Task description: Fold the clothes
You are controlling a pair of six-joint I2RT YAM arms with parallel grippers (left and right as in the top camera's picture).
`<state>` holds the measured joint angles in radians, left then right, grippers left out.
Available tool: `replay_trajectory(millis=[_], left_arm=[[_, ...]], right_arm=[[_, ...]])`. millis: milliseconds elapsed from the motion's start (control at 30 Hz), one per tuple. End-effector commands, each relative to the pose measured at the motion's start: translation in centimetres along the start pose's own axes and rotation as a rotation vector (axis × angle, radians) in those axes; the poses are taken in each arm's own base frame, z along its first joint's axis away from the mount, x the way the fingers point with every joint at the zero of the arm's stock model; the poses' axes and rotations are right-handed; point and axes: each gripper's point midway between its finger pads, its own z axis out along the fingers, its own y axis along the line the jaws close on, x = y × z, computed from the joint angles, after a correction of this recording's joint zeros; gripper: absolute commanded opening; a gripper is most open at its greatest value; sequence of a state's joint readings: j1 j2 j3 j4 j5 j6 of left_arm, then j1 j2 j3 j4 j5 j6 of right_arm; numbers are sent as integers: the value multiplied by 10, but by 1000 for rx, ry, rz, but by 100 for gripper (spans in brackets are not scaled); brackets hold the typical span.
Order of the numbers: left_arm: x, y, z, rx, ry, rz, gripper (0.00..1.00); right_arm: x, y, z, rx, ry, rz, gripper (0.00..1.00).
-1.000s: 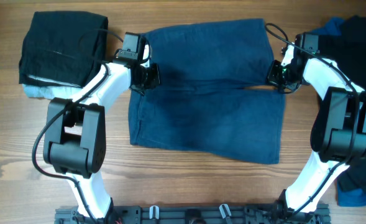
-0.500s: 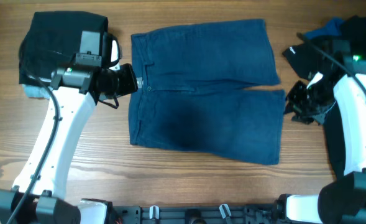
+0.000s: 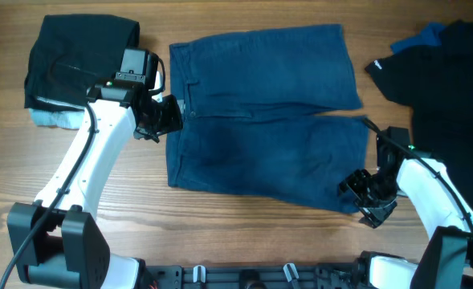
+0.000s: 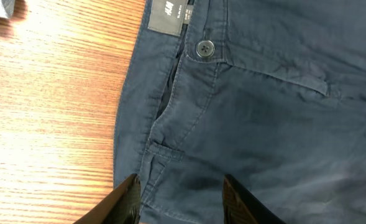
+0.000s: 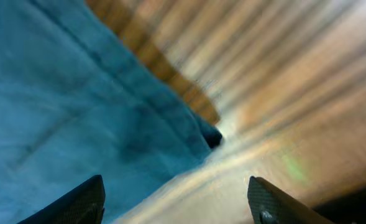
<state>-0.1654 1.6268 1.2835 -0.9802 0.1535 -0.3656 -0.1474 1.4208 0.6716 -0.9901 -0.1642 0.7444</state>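
Note:
The robot's right gripper should next take the dark navy shorts (image 3: 264,112) by the near hem corner, so that the near leg can be folded over the other.
The dark navy shorts (image 3: 264,112) lie flat in the middle of the table, waistband to the left. In the left wrist view their button (image 4: 202,48) and grey label (image 4: 168,15) show. My left gripper (image 3: 169,117) hovers over the waistband's edge, open, with cloth below its fingers (image 4: 130,200) and nothing gripped. My right gripper (image 3: 366,195) is at the shorts' near right hem corner (image 5: 212,135), open wide and empty, half over cloth and half over wood. That view is blurred.
A folded black stack (image 3: 79,60) sits at the far left on a light blue piece (image 3: 53,119). A black garment (image 3: 453,80) with royal blue cloth (image 3: 426,35) behind it covers the right side. Bare wood (image 3: 244,233) runs along the front.
Both grippers have opened and let go of the shorts' middle line. The right arm swung down to the near right hem corner. The left arm pulled back left, then returned to the waistband.

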Motion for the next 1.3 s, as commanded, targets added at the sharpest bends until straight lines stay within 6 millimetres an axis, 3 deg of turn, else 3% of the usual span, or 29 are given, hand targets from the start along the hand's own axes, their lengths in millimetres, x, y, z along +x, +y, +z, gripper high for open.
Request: replay_trajectory(millis=[0, 133, 200, 267, 400, 467, 533, 633, 767, 833, 1067, 1267], left_arm=[[1, 2, 3, -9, 7, -6, 42], [1, 2, 3, -9, 7, -7, 42], [1, 2, 3, -9, 7, -7, 42], [1, 2, 3, -9, 7, -7, 42], [3, 3, 3, -13, 14, -8, 47], [7, 5, 3, -21, 30, -15, 51], [17, 9, 3, -40, 67, -51, 47], [28, 19, 8, -82, 100, -85, 53], [82, 51, 49, -166, 221, -287, 54], [110, 52, 73, -111, 280, -335, 52], [129, 53, 82, -87, 329, -362, 57], [127, 52, 83, -82, 321, -360, 57]], right_arm=[[-2, 0, 11, -23, -16, 72, 74], [-6, 0, 25, -53, -42, 169, 72], [-12, 4, 25, -72, -66, 162, 65], [-19, 11, 24, -101, -91, 156, 55], [-22, 14, 23, -116, -104, 149, 21], [-22, 14, 23, -116, -103, 149, 12], [-19, 18, 23, -133, -85, 146, 4], [-18, 18, 23, -136, -81, 142, 4], [-18, 18, 23, -136, -84, 120, 4], [-19, 18, 23, -136, -84, 120, 4], [-20, 20, 23, -142, -93, 92, 4], [-20, 20, 23, -142, -93, 92, 4]])
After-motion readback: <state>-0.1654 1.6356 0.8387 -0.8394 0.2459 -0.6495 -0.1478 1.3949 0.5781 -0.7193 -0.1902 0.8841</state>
